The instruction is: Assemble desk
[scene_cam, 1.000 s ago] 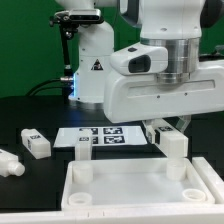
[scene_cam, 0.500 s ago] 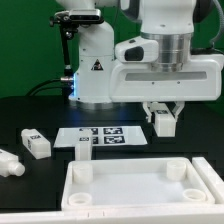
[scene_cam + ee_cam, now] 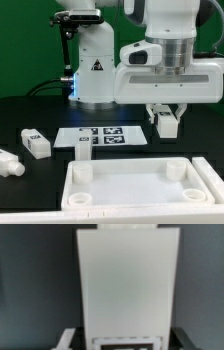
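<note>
I will keep holding the leg with my gripper for now, because the white leg's lower end [image 3: 167,134] hangs above the black table surface in the exterior view. I should lower the leg about 5 cm first, and only then open my gripper to let go.
My gripper [image 3: 165,111] is shut on a white desk leg [image 3: 166,124], which hangs in the air above the black table, behind the tabletop's far right corner. The leg is clear of the far right corner socket [image 3: 176,169]. The tabletop lies rim up at the front of the exterior view. Filling the wrist view is that same leg [image 3: 125,280], with a black-and-white tag [image 3: 126,344] at its gripper end. Two more loose legs [image 3: 35,143] [image 3: 8,163] lie at the exterior view's left.
The marker board [image 3: 100,135] lies flat behind the tabletop, and the held leg hangs near its right end. The white robot base [image 3: 92,65] with a triangle logo stands at the back. The table surface is black.
The gripper has moved with the leg, away from the tabletop's far right corner socket and toward the exterior view's back. Over the last half second it has hardly moved.
</note>
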`<state>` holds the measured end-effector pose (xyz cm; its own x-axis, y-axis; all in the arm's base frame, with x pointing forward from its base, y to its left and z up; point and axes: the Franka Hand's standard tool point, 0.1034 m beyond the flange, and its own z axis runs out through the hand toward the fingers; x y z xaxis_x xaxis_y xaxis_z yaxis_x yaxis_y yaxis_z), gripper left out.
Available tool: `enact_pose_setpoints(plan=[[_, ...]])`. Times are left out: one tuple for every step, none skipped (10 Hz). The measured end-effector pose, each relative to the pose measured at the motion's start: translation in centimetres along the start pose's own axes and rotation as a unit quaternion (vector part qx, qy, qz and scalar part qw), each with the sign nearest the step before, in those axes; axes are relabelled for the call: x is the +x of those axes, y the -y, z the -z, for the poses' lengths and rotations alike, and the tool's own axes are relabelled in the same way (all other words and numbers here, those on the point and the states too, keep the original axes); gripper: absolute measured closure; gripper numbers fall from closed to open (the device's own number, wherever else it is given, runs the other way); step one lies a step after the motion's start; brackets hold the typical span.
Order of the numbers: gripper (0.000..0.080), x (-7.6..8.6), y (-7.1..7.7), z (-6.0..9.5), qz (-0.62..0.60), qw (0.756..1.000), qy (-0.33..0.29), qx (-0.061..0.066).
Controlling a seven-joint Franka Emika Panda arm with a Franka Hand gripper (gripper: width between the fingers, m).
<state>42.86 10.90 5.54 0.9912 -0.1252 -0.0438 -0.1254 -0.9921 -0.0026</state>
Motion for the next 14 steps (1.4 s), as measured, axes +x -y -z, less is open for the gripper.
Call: enact_pose_setpoints(plan=[[0.0535, -2.7, -0.2, -1.7, 0.004, 1.0, -0.004, -0.002], [0.0535, -4.5, -0.2, -3.3, -0.002, 1.0, -0.003, -0.004], [0.0535, -4.9, 0.2, -4.3, 0.003, 1.0, -0.002, -0.007], [0.0535, -4.9, 0.3, -4.9, -0.001, 1.0, -0.007, -0.005], [0.0535, -5.1, 0.5, -5.2, 0.0, 1.0, -0.006, -0.006], [0.0535, -5.0, 0.5, -5.2, -0.004, 1.0, -0.007, -0.005], [0.0535, -4.8, 0.4, -5.1, -0.006, 1.0, -0.007, -0.004], [0.0482, -4.9, 0.4, -5.1, -0.008, 1.0, -0.007, -0.004], [0.0482, -4.9, 0.4, -5.1, -0.009, 1.0, -0.007, -0.004], [0.0347, -4.9, 0.4, -5.1, -0.009, 1.0, -0.006, -0.004], [0.0187, -4.8, 0.4, -5.0, -0.009, 1.0, -0.006, -0.003], [0.0187, -4.6, 0.3, -4.4, -0.003, 1.0, 0.014, -0.007], [0.0161, -3.2, 0.4, -3.0, 0.0, 1.0, 0.029, -0.007], [0.0153, -1.4, 0.5, -1.8, 0.002, 0.999, 0.034, -0.004]])
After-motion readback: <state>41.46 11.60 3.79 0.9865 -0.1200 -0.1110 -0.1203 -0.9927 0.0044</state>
